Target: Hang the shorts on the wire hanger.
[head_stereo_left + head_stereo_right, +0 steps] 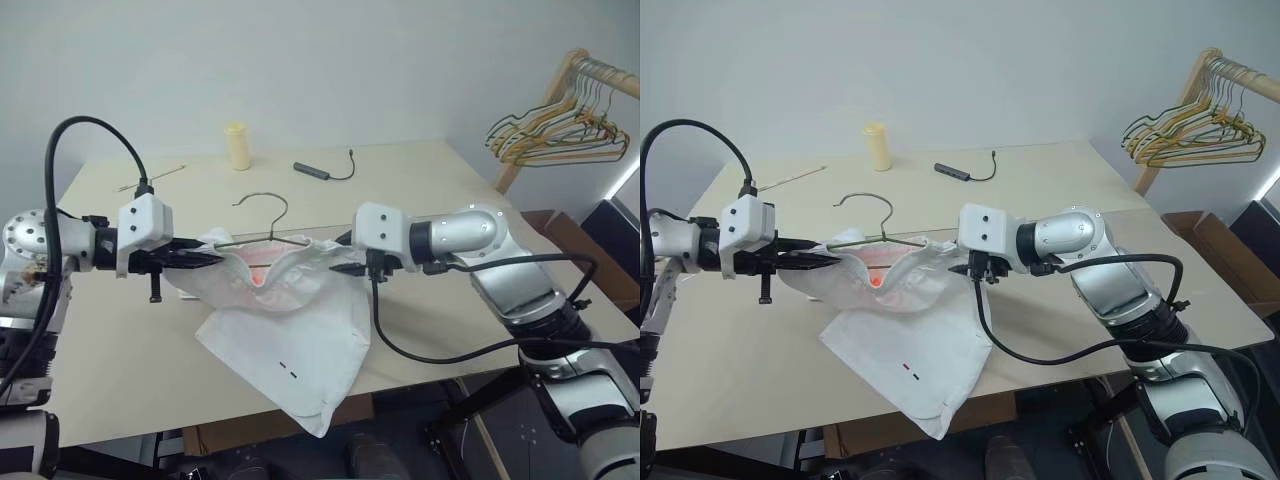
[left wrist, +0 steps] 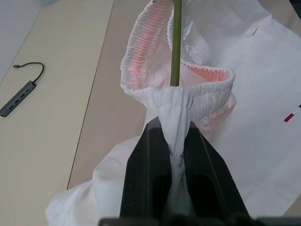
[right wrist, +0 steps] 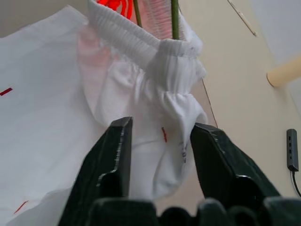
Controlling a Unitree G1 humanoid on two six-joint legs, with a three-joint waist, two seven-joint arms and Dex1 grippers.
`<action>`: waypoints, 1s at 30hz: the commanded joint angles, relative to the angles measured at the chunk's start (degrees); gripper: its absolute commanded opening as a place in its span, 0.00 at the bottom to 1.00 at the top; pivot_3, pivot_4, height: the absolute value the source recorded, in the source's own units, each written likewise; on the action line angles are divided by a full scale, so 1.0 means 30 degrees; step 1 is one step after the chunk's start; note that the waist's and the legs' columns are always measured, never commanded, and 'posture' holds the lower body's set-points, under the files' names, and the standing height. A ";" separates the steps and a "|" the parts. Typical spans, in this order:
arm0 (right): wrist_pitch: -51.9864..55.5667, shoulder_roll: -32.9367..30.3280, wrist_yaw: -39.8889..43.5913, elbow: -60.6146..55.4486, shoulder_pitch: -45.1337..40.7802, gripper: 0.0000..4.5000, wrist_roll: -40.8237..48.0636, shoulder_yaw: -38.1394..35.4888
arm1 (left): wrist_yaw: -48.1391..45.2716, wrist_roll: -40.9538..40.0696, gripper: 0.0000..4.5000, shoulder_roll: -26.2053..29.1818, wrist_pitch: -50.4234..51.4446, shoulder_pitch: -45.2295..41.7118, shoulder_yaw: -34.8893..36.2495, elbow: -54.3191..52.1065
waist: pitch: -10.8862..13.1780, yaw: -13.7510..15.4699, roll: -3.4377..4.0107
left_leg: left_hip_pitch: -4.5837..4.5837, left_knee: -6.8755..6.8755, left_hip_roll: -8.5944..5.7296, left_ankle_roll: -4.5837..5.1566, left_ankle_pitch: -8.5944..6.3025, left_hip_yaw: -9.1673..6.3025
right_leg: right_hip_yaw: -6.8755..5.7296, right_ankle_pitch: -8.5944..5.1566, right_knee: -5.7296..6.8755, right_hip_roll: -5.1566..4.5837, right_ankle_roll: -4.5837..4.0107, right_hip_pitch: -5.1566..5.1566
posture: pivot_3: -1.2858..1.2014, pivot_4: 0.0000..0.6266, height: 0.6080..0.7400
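Observation:
Next, my right gripper grips that gathered waistband corner, since the shorts' waistband corner bunches into a fold that stands out while the shorts' leg (image 1: 290, 370) hangs slack.
The white shorts (image 1: 290, 330) hang stretched between my two grippers above the beige table (image 1: 110, 370), with one leg draped down over the table's front edge. The wire hanger (image 2: 176, 42) sits inside the gathered waistband, and its hook (image 1: 285, 207) rises behind the shorts. At the shorts' left end, my left gripper (image 2: 171, 134) is shut on a bunched fold of the waistband. At the right end, my right gripper (image 3: 160, 129) is open. Its fingers (image 3: 115, 146) stand apart on either side of the waistband corner without pinching it.
On the far side of the table stand a pale yellow cylinder (image 1: 237, 146), a dark USB hub with a cable (image 1: 312, 171) and a thin stick (image 1: 150, 180). A wooden rail with bunched hangers (image 1: 560, 135) stands at the right. A brown box (image 1: 585, 255) is beyond the table's right edge.

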 commanded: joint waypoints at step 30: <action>0.0607 0.1349 0.1551 0.2167 -0.1217 0.00 0.0154 -0.0547 | 0.0799 -0.0728 0.35 -0.0670 -0.0404 -0.0649 0.0945 -0.0074 | 0.0000 -0.0020 0.0000 | 0.0001 0.0001 0.0000 0.0000 0.0000 -0.0005 | -0.0002 0.0002 0.0006 0.0001 -0.0003 0.0002 | 0.47 0.00 1.00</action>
